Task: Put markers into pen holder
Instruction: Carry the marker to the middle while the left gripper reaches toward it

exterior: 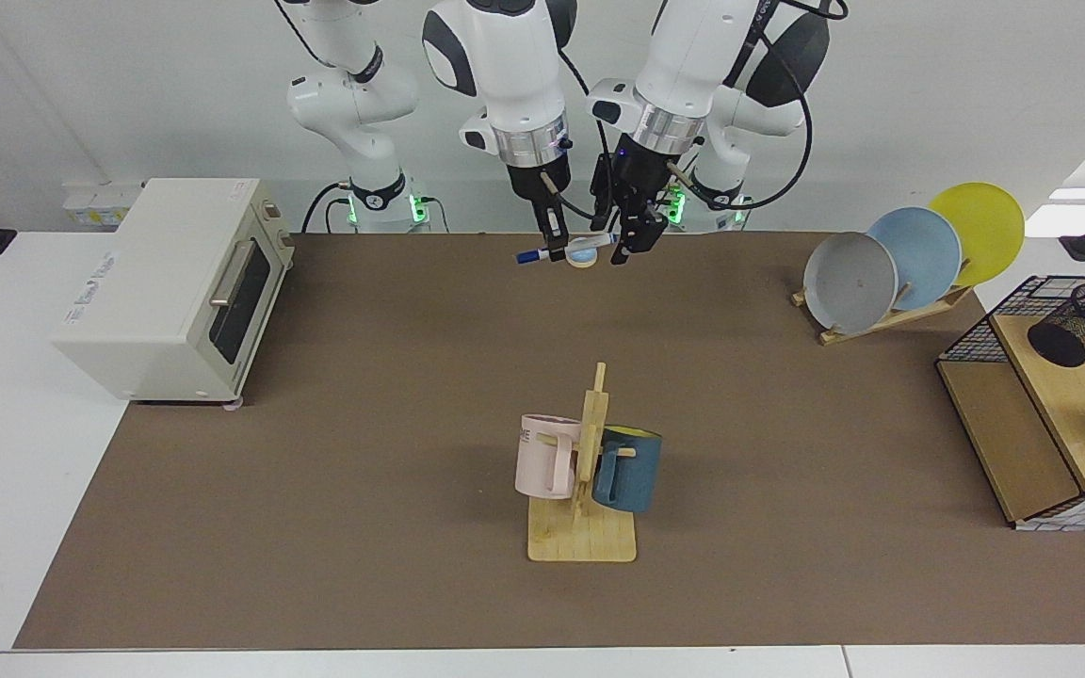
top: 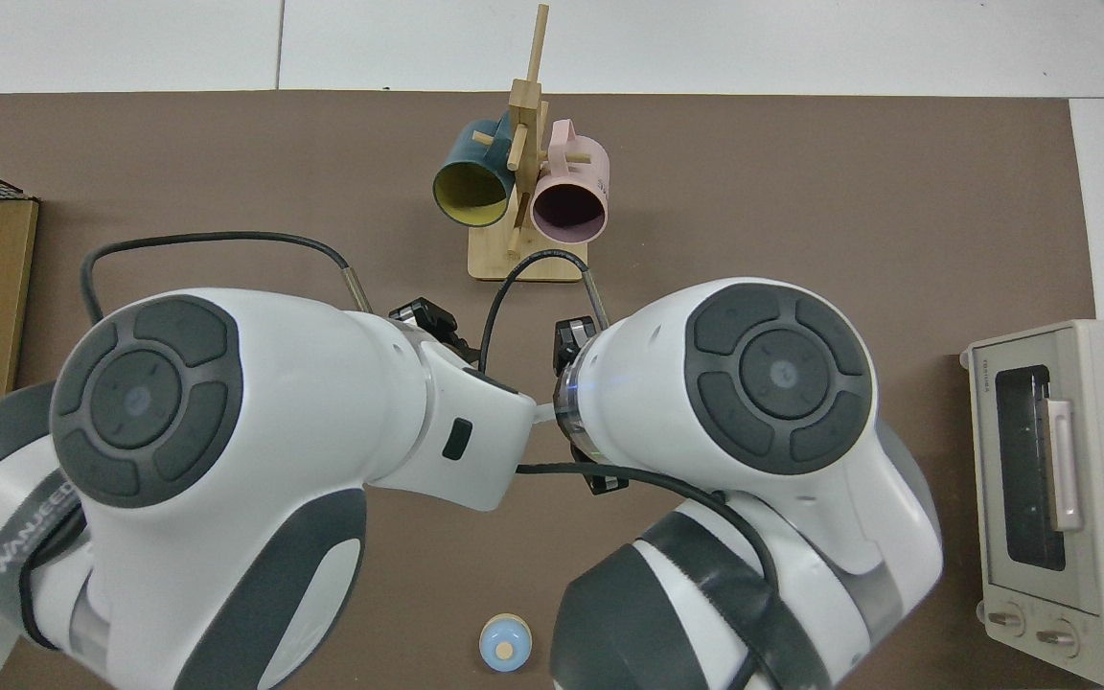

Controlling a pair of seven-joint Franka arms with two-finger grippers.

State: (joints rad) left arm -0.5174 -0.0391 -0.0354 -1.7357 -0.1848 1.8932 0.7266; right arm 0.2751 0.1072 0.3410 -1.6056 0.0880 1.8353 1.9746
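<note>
My right gripper is covering the marker near its blue cap, so my left gripper will grab the marker by its bare white end [exterior: 607, 239] next.
My right gripper [exterior: 554, 250] hangs above the table's back edge, shut on the marker [exterior: 564, 248], which lies nearly level with its blue cap pointing toward the toaster side. My left gripper [exterior: 630, 250] is right at the marker's other end, fingers apart on either side of it; I cannot make out any contact. From above, both arms cover the grippers and only a sliver of the marker [top: 542, 414] shows between them. The pen holder [exterior: 1084, 325], a black mesh cup, stands on the wooden top shelf of the wire basket at the far right.
A blue bell [exterior: 583, 254] sits on the mat just behind the marker. A white toaster oven [exterior: 175, 282] stands at the left and a mug tree [exterior: 585, 471] with two mugs at the centre. A plate rack [exterior: 910, 259] and a wire basket [exterior: 976, 344] are at the right.
</note>
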